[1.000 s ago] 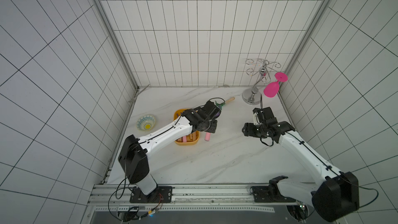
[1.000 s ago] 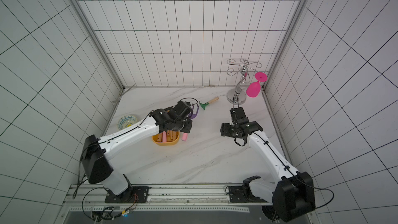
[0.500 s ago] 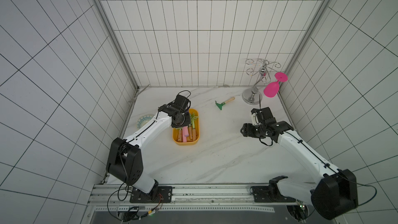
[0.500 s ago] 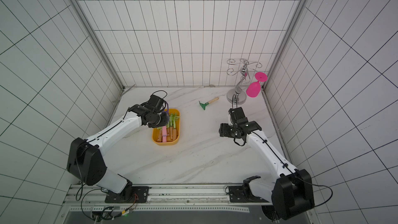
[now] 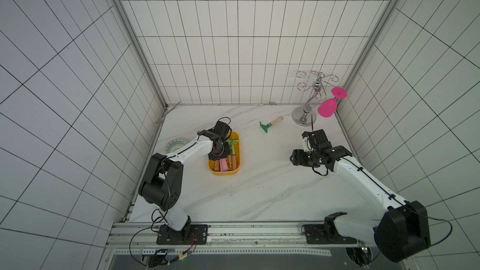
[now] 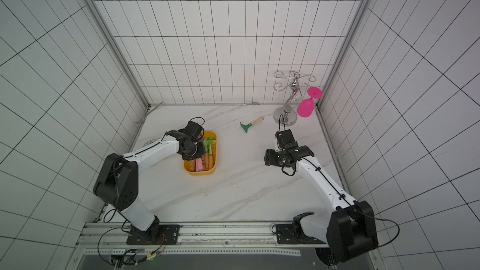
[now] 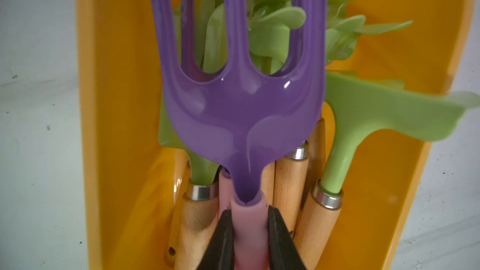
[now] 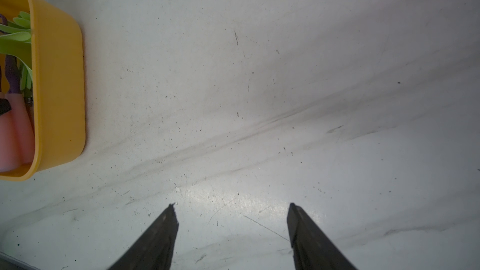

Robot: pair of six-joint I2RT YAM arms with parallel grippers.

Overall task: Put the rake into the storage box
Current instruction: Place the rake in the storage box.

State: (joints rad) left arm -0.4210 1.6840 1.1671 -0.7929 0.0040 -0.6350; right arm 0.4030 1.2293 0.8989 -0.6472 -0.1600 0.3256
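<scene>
I need to open my left gripper now, because the purple rake [image 7: 241, 115] lies lengthwise between the box's sides over the green tools and would stay in the box.
The yellow-orange storage box [image 5: 239, 157] [image 6: 215, 157] stands left of the table's middle. My left gripper [image 7: 249, 219] is shut on the pink handle of a purple rake [image 7: 241, 115]. The rake's tines point along the box, over several green tools with wooden handles lying inside. I cannot tell whether it rests on them. In both top views the left wrist [image 5: 219, 149] covers the box's left side. A green rake with a wooden handle [image 5: 270, 123] [image 6: 250, 123] lies on the table toward the back. My right gripper [image 8: 232, 206] [image 5: 294, 157] is open and holds nothing, low over bare table right of the box.
A chrome glass rack [image 5: 309, 105] with a hanging pink glass [image 5: 326, 107] stands in the back right corner. A small patterned plate [image 5: 176, 145] lies by the left wall. The box's outer wall [image 8: 59, 87] shows in the right wrist view.
My left arm has swung left from the table's middle, carrying the purple rake over the storage box and lining it up lengthwise. The right arm has barely moved.
</scene>
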